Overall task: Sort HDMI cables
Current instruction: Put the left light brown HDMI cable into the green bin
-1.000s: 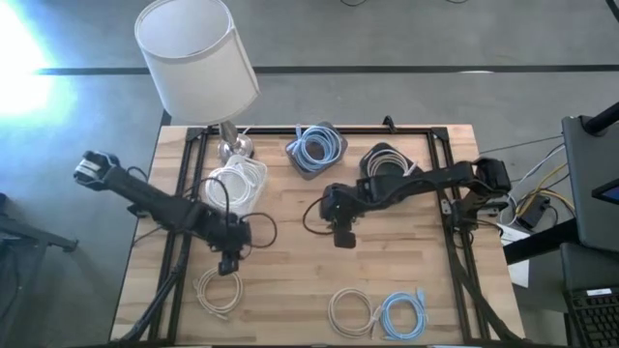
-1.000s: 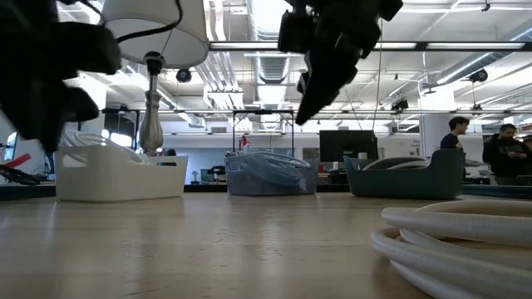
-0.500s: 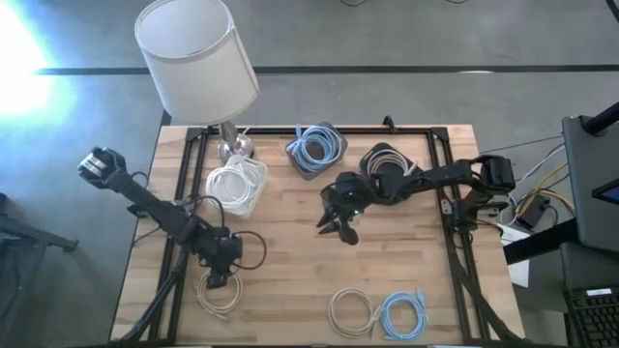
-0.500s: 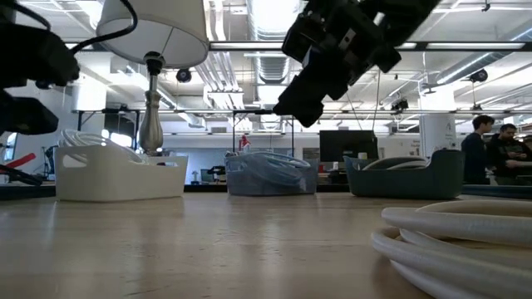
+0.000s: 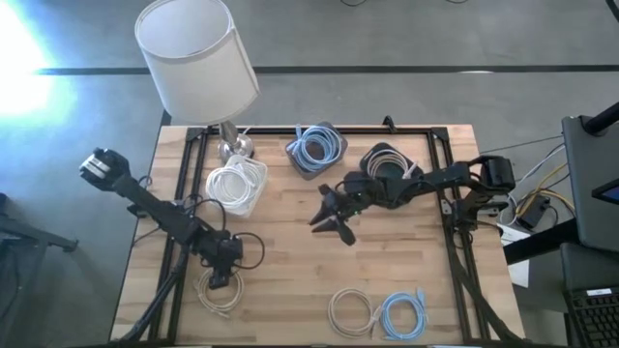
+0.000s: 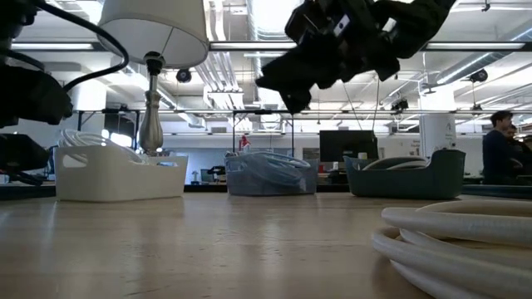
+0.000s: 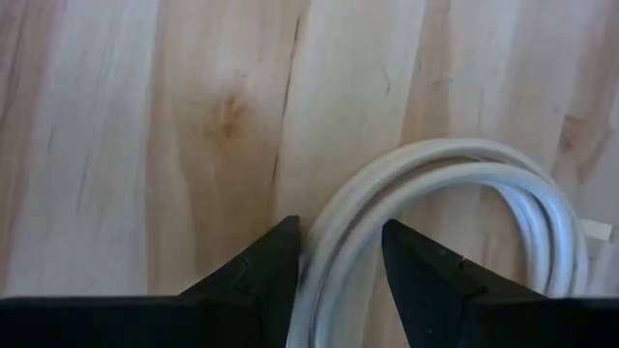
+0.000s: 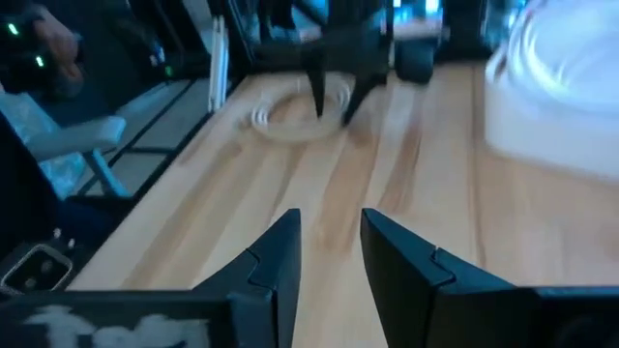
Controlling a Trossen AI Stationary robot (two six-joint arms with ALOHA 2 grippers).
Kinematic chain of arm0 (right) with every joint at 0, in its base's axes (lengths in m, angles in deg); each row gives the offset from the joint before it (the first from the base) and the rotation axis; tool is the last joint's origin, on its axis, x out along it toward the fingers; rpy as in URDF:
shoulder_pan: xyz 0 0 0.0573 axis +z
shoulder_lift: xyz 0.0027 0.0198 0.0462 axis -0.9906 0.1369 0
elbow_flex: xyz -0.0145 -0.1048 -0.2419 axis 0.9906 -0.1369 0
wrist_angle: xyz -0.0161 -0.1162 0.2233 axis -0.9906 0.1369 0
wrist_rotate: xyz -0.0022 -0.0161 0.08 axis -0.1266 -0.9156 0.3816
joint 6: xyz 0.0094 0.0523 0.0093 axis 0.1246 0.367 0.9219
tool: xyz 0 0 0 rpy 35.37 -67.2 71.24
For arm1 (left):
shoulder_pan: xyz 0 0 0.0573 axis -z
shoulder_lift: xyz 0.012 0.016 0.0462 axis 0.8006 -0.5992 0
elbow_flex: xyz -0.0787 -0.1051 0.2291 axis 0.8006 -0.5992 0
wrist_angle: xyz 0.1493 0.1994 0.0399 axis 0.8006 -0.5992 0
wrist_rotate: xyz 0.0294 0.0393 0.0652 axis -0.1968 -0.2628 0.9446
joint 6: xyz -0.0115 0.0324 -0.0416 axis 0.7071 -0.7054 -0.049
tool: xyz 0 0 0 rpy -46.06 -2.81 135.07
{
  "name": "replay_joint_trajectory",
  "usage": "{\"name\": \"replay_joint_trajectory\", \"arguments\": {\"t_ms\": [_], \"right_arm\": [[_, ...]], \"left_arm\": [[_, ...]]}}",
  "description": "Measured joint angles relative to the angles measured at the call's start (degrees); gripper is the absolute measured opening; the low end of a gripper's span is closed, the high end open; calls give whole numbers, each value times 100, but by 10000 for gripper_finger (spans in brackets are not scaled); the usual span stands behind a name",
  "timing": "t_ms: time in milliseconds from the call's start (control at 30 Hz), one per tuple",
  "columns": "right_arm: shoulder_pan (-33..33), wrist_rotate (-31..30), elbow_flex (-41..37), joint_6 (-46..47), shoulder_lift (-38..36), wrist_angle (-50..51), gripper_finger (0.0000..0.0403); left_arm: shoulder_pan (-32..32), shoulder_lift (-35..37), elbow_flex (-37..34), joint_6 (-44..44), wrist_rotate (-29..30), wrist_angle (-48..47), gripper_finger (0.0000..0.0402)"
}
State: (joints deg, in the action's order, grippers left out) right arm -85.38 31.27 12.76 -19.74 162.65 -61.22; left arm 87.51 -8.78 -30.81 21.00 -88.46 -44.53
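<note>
The beige cable coil needs to go into the dark bin [image 5: 390,164], so my left gripper needs to grab the coil by its looped parts next.
A beige HDMI cable coil [image 5: 222,298] lies flat on the wood near the table's near left corner. My left gripper [image 5: 219,280] points down over its far rim, open, one finger on each side of the coil's strands [image 7: 464,174]. My right gripper [image 5: 323,221] hangs open and empty above the table's middle, pointing nearly level toward the left. Two more coils lie at the near edge, one beige [image 5: 350,309] and one light blue [image 5: 403,311]. My left gripper [image 7: 340,232] straddles the coil's rim [image 7: 334,227] from above, fingers pointing down and lying across the strands. The strands fill the gap between the fingers. Whether the fingers touch them, I cannot tell. The coil lies flat on the table.
Three bins stand along the far side: a white one [image 5: 253,201] with white cables, a grey-blue one [image 5: 302,169] with light blue cables, a dark one [image 5: 369,153] with beige cables. A lamp [image 5: 198,58] stands at the far left. Bare wood lies between the arms.
My left gripper has gone down and toward the table's near left, onto the beige coil's rim. My right gripper has tipped up from pointing down to nearly level, now aimed toward the left edge.
</note>
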Motion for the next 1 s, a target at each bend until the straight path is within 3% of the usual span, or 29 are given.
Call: {"name": "replay_joint_trajectory", "arguments": {"t_ms": [167, 433, 533, 700, 833, 1000], "right_arm": [[37, -246, 37, -4, 19, -429, 109], [155, -437, 260, -466, 61, -378, 124], [188, -437, 326, -599, 63, -346, 136], [190, -459, 387, -429, 63, -240, 157], [190, -690, 387, 531, 63, -238, 166], [244, -991, 382, 1258, 147, -274, 169]], "left_arm": [[4, 0, -30, -247, 172, 95, 148], [-2, -11, 44, -494, 322, 246, 39], [-1, 15, 162, -524, 674, 168, 39], [-11, 81, 644, -1072, 2151, 105, 46], [-15, 81, 1120, -1802, 4015, -36, 65], [-20, 83, 1593, -2681, 6208, -32, 56]]}}
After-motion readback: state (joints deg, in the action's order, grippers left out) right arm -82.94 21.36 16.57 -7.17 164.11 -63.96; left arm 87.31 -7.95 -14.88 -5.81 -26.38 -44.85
